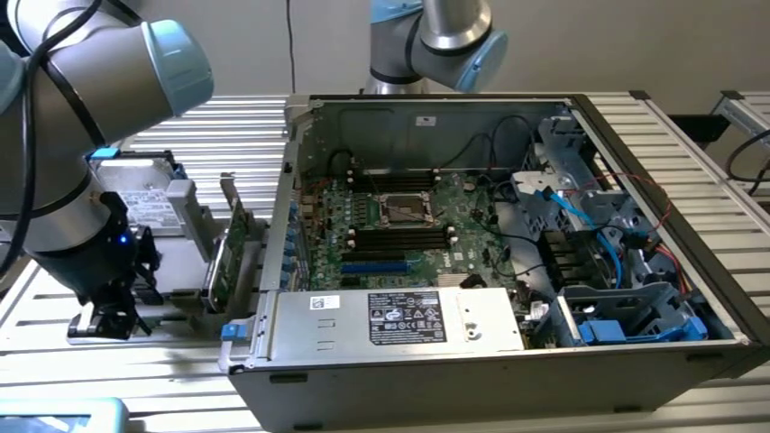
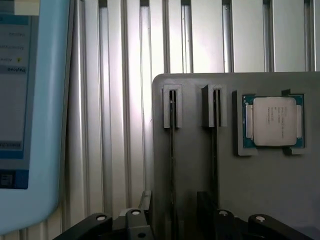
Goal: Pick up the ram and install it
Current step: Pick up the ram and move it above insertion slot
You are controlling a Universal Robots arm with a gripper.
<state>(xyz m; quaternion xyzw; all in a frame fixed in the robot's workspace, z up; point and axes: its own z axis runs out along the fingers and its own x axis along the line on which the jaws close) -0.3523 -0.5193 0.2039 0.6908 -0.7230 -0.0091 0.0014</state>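
The holder's end slots hold both ends of the ram, and I should next grip its bare upper edge (image 2: 173, 197) between those slots with my gripper to install it.
My gripper (image 1: 104, 317) hangs low over a grey holder (image 2: 200, 165) on the slatted table, at the exterior view's left of the open computer case (image 1: 506, 234). In the wrist view the holder has two narrow slots. A thin ram stick stands edge-on in one slot (image 2: 171, 150), and a second thin edge stands in the other (image 2: 216, 150). My gripper (image 2: 176, 205) is open, its dark fingertips (image 2: 148, 200) on either side of the first stick without touching it. The motherboard's black memory slots (image 1: 398, 239) lie inside the case.
A processor chip (image 2: 274, 121) rests in a recess of the holder. A light blue tablet-like device (image 2: 30, 125) lies close beside the holder. A tall green expansion card with a metal bracket (image 1: 223, 257) stands between my gripper and the case. A hard drive (image 1: 144, 194) sits behind.
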